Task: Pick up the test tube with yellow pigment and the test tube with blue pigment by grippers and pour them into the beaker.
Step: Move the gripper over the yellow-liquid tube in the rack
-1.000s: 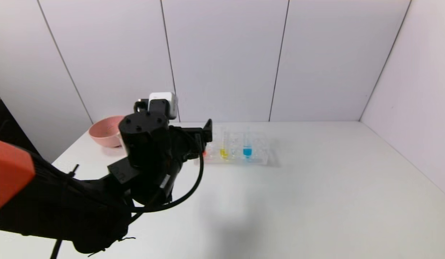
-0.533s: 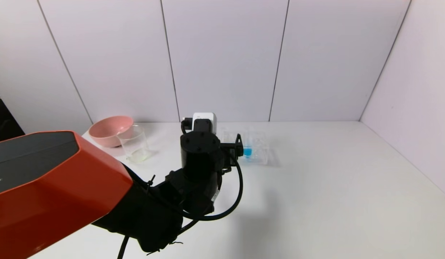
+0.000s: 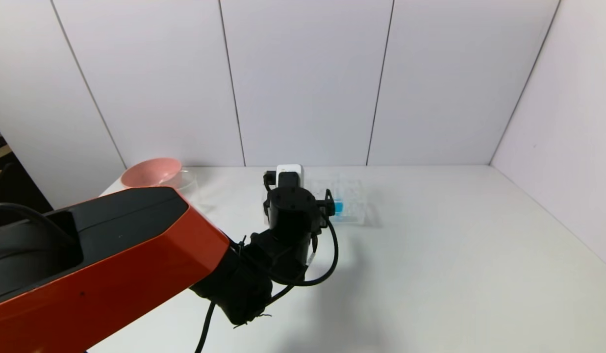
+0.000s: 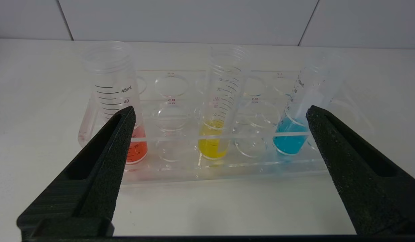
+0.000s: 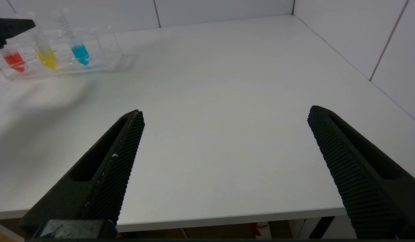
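The left gripper will next grip the yellow tube by its upper part below the tube's rim (image 4: pixel 227 76), as the clear rack closes around its lower half.
The yellow test tube (image 4: pixel 214 141) and the blue test tube (image 4: pixel 289 134) stand upright in a clear rack (image 4: pixel 227 164). My left gripper (image 4: pixel 220 111) is open and empty just in front of the rack, with the yellow tube centred between its jaws and not touched. In the head view the left wrist (image 3: pixel 290 215) hides the yellow tube, and only the blue tube (image 3: pixel 338 206) shows. The clear beaker (image 3: pixel 188 180) stands far left, partly hidden behind my arm. My right gripper (image 5: pixel 226 112) is open and empty over the table's front edge.
A red-tipped tube (image 4: pixel 135 148) stands at one end of the rack, just behind one left finger. A pink bowl (image 3: pixel 151 171) sits by the beaker at the back left. The right wrist view shows the rack (image 5: pixel 103 62) far off.
My left arm has swung right, from in front of the beaker and bowl to the rack. It now covers the yellow and red tubes in the head view.
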`<state>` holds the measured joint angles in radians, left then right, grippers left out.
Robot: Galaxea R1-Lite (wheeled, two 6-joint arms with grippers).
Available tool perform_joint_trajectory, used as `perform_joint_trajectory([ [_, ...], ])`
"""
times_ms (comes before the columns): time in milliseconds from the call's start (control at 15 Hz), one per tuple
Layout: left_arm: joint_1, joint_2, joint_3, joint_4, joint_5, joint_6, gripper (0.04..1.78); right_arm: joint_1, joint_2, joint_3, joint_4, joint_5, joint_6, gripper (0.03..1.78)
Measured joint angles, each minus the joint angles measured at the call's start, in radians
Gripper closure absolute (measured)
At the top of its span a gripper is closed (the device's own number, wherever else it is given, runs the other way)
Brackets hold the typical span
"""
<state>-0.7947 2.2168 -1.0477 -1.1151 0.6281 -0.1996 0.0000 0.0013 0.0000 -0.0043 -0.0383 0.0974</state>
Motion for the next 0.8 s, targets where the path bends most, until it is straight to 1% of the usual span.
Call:
perform_joint_trajectory([
  [333, 0.039, 0.086, -0.116, 0.027, -0.007, 0.009, 0.04, 0.000, 0.000, 0.000, 0.000, 0.000, 0.000, 0.04],
  [533, 0.066, 0.131, -0.159, 0.028, -0.033, 0.011, 0.05, 0.000, 0.000, 0.000, 0.000, 0.000, 0.000, 0.04],
  [800, 0.088, 0.167, -0.237, 0.076, -0.037, 0.011, 0.06, 0.000, 0.000, 0.000, 0.000, 0.000, 0.000, 0.04],
])
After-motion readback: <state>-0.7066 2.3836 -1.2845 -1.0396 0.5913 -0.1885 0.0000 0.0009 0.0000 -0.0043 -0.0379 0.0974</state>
